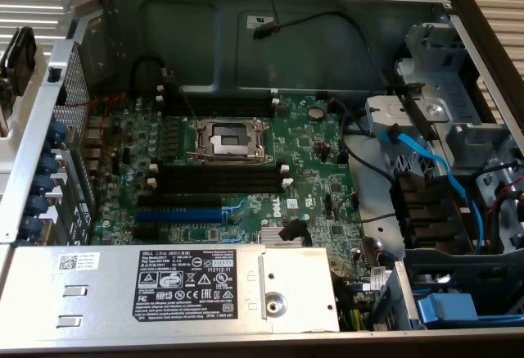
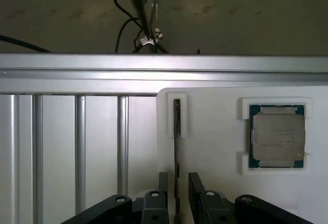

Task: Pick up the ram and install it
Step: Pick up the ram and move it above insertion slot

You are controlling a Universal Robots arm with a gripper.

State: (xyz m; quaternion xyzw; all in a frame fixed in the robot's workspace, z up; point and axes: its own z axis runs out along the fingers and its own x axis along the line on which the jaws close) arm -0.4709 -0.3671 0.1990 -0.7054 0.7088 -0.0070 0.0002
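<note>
The white holder wraps the ram's end closely, so my gripper should next pick up the ram by its exposed flat sides along its middle.
The ram (image 2: 177, 131) is a thin dark stick standing on edge in a slot of a white holder (image 2: 215, 183). My gripper (image 2: 178, 196) is open and straddles its near end, with one black finger (image 2: 163, 185) on each side and a small gap to the board. The motherboard (image 1: 311, 153) lies in the open computer case in the exterior view. Its long black slots (image 1: 217, 178) with white end clips sit just below the CPU socket (image 1: 229, 138), and they hold no stick.
A processor chip (image 2: 278, 137) rests in its own recess of the white holder, beside the ram. An aluminium rail (image 2: 154, 73) and ribbed plate border the holder. In the case are a blue slot (image 1: 178, 213), a power supply (image 1: 196, 288), blue cables (image 1: 434, 169) and drive bays.
</note>
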